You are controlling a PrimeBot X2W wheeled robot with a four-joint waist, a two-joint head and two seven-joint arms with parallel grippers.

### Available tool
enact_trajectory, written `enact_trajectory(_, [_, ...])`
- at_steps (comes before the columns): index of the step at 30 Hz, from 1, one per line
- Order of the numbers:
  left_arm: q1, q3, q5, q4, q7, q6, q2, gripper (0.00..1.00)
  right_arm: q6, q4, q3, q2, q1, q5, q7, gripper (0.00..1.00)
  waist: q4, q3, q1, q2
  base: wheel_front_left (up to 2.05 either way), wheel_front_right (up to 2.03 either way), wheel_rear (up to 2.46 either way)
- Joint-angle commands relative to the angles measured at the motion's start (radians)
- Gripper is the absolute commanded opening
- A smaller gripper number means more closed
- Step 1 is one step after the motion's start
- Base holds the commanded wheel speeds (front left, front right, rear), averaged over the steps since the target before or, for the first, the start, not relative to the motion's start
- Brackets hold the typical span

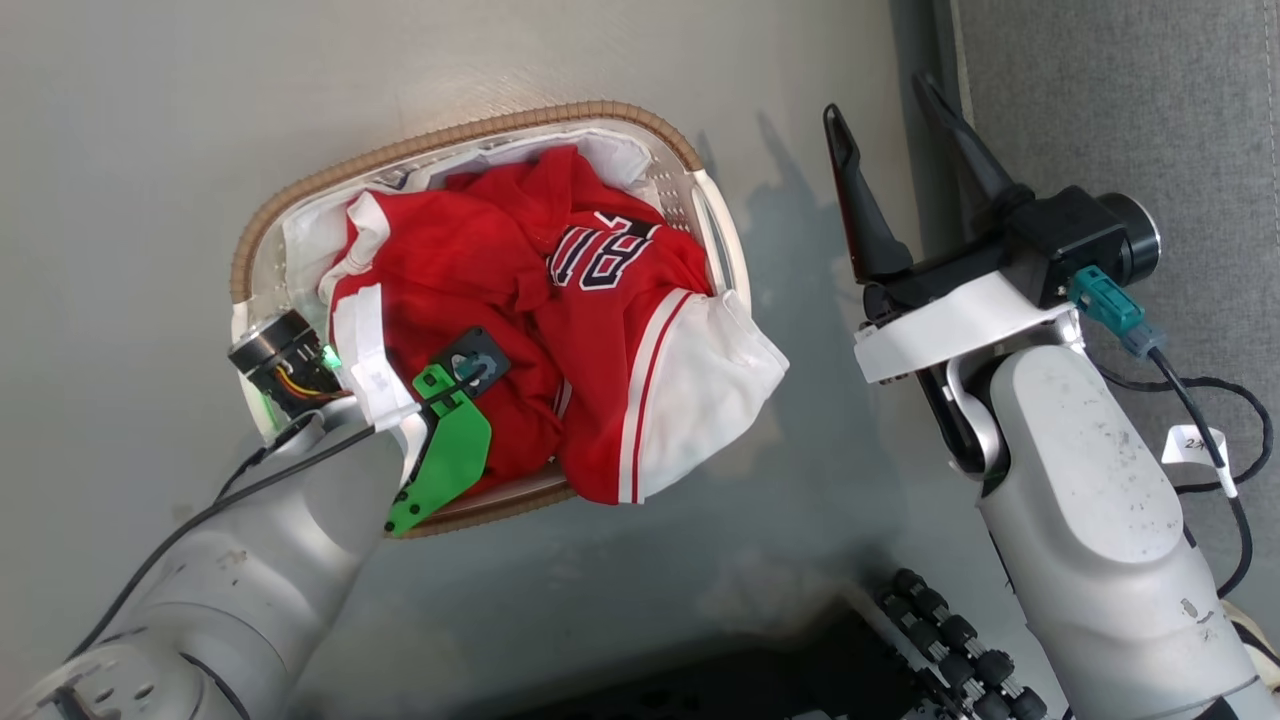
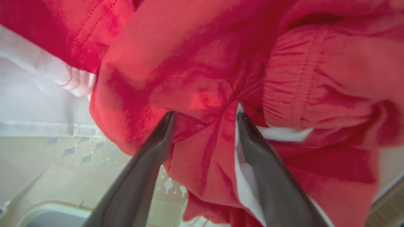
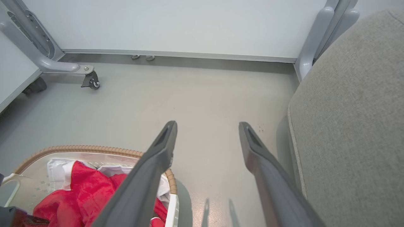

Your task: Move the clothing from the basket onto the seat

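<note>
My left gripper should next grab the red clothing by its puckered seam fold (image 2: 216, 126) to move it. The fold bunches up narrow, while the smooth cloth (image 2: 178, 37) around it is slack.
The basket (image 1: 450, 140) stands on the floor, heaped with the red clothing. The jersey (image 1: 620, 300) lies on top, black lettering up, and its white panel hangs over the basket's near right rim. My left wrist (image 1: 450, 400) is over the basket's near left side, fingers down in the heap. My left gripper (image 2: 205, 115) is open, tips pressed into a red fold; beside it is the gathered waistband of the shorts (image 2: 293, 78). My right gripper (image 1: 877, 97) hangs open and empty over the floor between the basket and the grey seat (image 1: 1120, 100).
White clothing lies under the red in the basket. The right wrist view has the basket rim (image 3: 79, 148), the seat (image 3: 353, 110), a grey caster leg (image 3: 90, 80) and the wall behind. My dark base with rollers (image 1: 940, 620) sits at the bottom; a cable (image 1: 1220, 400) loops beside my right arm.
</note>
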Motion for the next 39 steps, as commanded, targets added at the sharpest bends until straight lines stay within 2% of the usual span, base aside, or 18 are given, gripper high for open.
enact_trajectory(1, [-0.024,-0.007,0.019,0.002,0.008,0.0,0.015,1.0,-0.001,-0.005,0.002,-0.003,-0.013,0.01,-0.005,1.0,-0.015,0.023,0.0,0.0,0.0,0.0,0.0])
enact_trajectory(6, [-0.049,-0.025,0.047,0.004,0.028,0.001,0.026,1.0,-0.001,-0.02,0.01,-0.002,-0.026,0.036,-0.005,1.0,-0.031,0.057,0.0,0.0,0.0,0.0,0.0])
enact_trajectory(14, [-0.08,-0.034,0.063,0.005,0.026,0.002,0.011,1.0,-0.001,-0.031,0.015,-0.003,-0.033,0.061,-0.005,1.0,-0.044,0.093,0.0,0.0,0.0,0.0,0.0])
enact_trajectory(19, [-0.084,-0.037,0.067,0.006,0.008,0.002,0.03,0.99,-0.001,-0.035,0.012,-0.003,-0.036,0.069,-0.005,1.0,-0.047,0.104,0.0,0.0,0.0,0.0,0.0])
enact_trajectory(20, [-0.084,-0.038,0.067,0.007,0.001,0.002,0.033,0.6,-0.001,-0.035,0.011,-0.003,-0.037,0.07,-0.005,1.0,-0.049,0.105,0.0,0.0,0.0,0.0,0.0])
enact_trajectory(21, [-0.082,-0.038,0.067,0.007,-0.001,0.002,0.035,0.09,-0.001,-0.036,0.011,-0.003,-0.038,0.073,-0.005,1.0,-0.05,0.106,0.0,0.0,0.0,0.0,0.0])
enact_trajectory(22, [-0.081,-0.039,0.067,0.007,-0.008,0.002,0.038,0.0,-0.001,-0.036,0.011,-0.003,-0.039,0.074,-0.005,1.0,-0.05,0.107,0.0,0.0,0.0,0.0,0.0])
enact_trajectory(31, [-0.04,-0.042,0.032,0.007,-0.051,0.001,0.065,0.0,-0.001,-0.021,0.002,-0.003,-0.035,0.081,-0.005,1.0,-0.047,0.068,0.0,0.0,0.0,0.0,0.0])
enact_trajectory(39, [-0.005,-0.016,-0.041,0.001,-0.159,0.001,0.022,0.0,-0.001,0.012,-0.019,-0.003,0.003,0.047,-0.005,1.0,0.002,-0.059,0.0,0.0,0.0,0.0,0.0])
